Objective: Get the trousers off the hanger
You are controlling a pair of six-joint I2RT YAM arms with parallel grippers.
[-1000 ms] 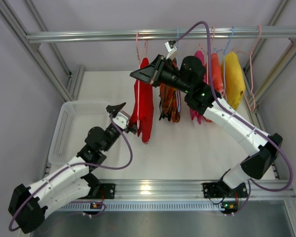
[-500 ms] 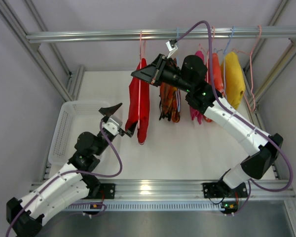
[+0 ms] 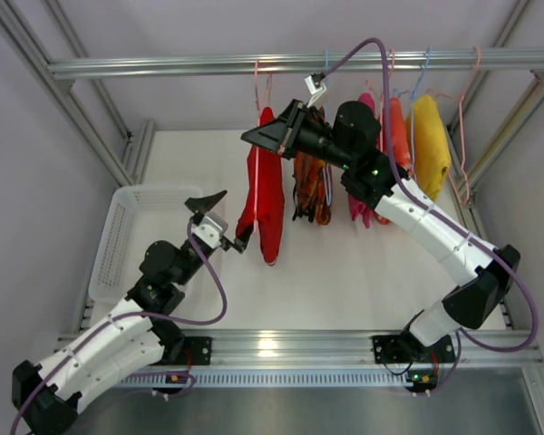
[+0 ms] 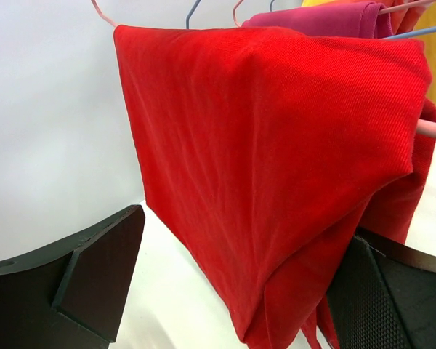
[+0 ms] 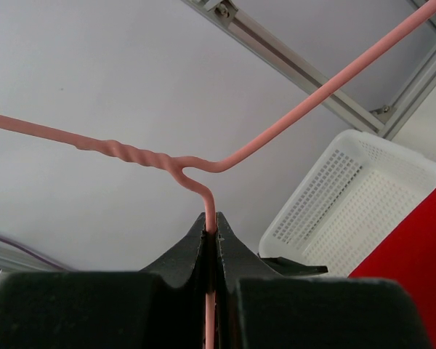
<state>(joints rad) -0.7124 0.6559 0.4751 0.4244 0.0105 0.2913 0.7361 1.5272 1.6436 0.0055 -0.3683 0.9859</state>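
The red trousers need to come off the hanger (image 3: pixel 258 86), so the robot's left gripper will next grab the basket-side cloth below the fold (image 3: pixel 248 208).
The red trousers (image 3: pixel 267 192) hang folded over a pink wire hanger (image 3: pixel 258 86), held off the top rail by my right gripper. My right gripper (image 3: pixel 257 138) is shut on that hanger's neck (image 5: pixel 212 211), just under the twisted wire. My left gripper (image 3: pixel 223 223) is open at the trousers' lower left. In the left wrist view the red trousers (image 4: pixel 276 182) hang between its two spread fingers (image 4: pixel 87 280), close to the right one. The orange patterned trousers (image 3: pixel 312 188) hang just right of the red pair, partly hidden by my right arm.
A white perforated basket (image 3: pixel 127 237) stands at the left, also seen in the right wrist view (image 5: pixel 356 193). Pink, orange-red and yellow garments (image 3: pixel 429 145) hang further right on the rail (image 3: pixel 163 65). Aluminium frame posts stand at both sides.
My left arm shifted a little left and toward the front, staying by the red trousers. The trousers' lower end swung slightly. My right gripper has kept its hold on the hanger.
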